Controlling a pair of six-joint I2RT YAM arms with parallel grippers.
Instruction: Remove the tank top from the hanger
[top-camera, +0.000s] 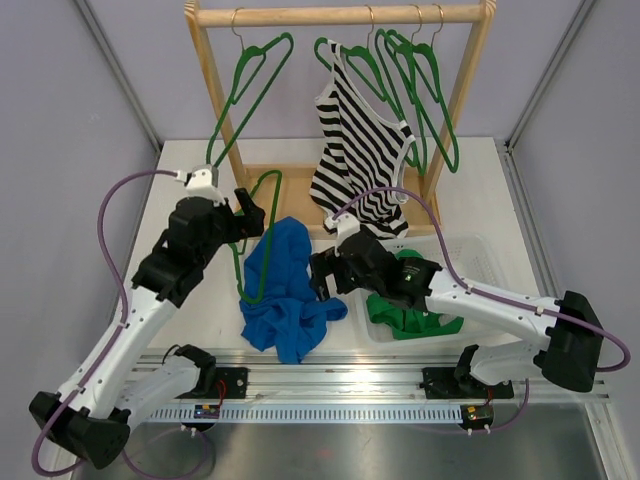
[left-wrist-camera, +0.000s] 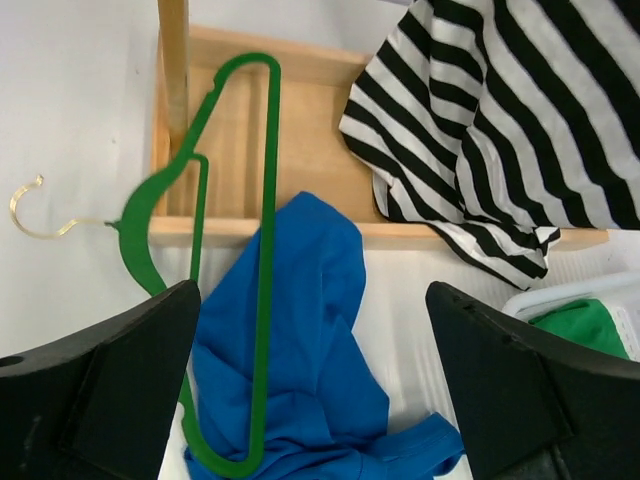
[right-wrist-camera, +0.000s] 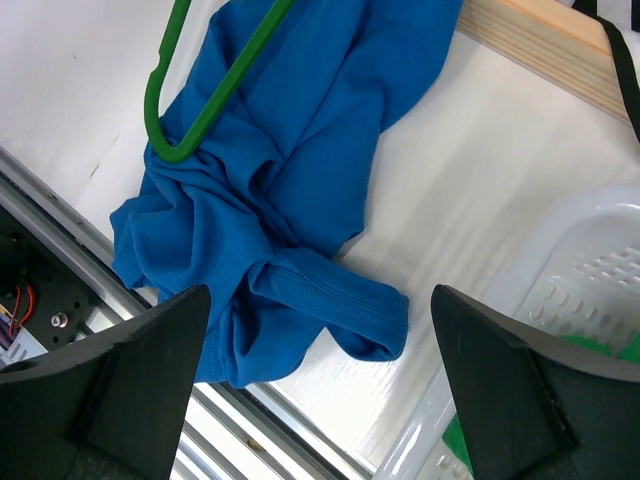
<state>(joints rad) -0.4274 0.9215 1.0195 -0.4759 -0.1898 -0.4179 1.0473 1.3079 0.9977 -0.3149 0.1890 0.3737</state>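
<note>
My left gripper should next pick up the green hanger by its arm near the blue tank top (top-camera: 265, 261) (left-wrist-camera: 263, 335), so that the hanger's hook stays free for hanging.
A blue tank top (top-camera: 285, 290) lies crumpled on the white table, also in the left wrist view (left-wrist-camera: 320, 350) and the right wrist view (right-wrist-camera: 290, 170). A green hanger (top-camera: 255, 235) lies with its lower end over the blue cloth (left-wrist-camera: 265, 250) (right-wrist-camera: 215, 95); I cannot tell whether it threads through. My left gripper (top-camera: 256, 216) is open and empty above the hanger (left-wrist-camera: 310, 400). My right gripper (top-camera: 322, 273) is open and empty over the top's right edge (right-wrist-camera: 320, 390). A black-and-white striped tank top (top-camera: 360, 150) hangs on a green hanger on the rack.
A wooden clothes rack (top-camera: 340, 14) with several green hangers stands at the back; its base board (left-wrist-camera: 300, 140) lies just beyond the blue top. A white bin (top-camera: 480, 260) at the right holds a green garment (top-camera: 410, 305). A metal rail (top-camera: 350, 385) runs along the near edge.
</note>
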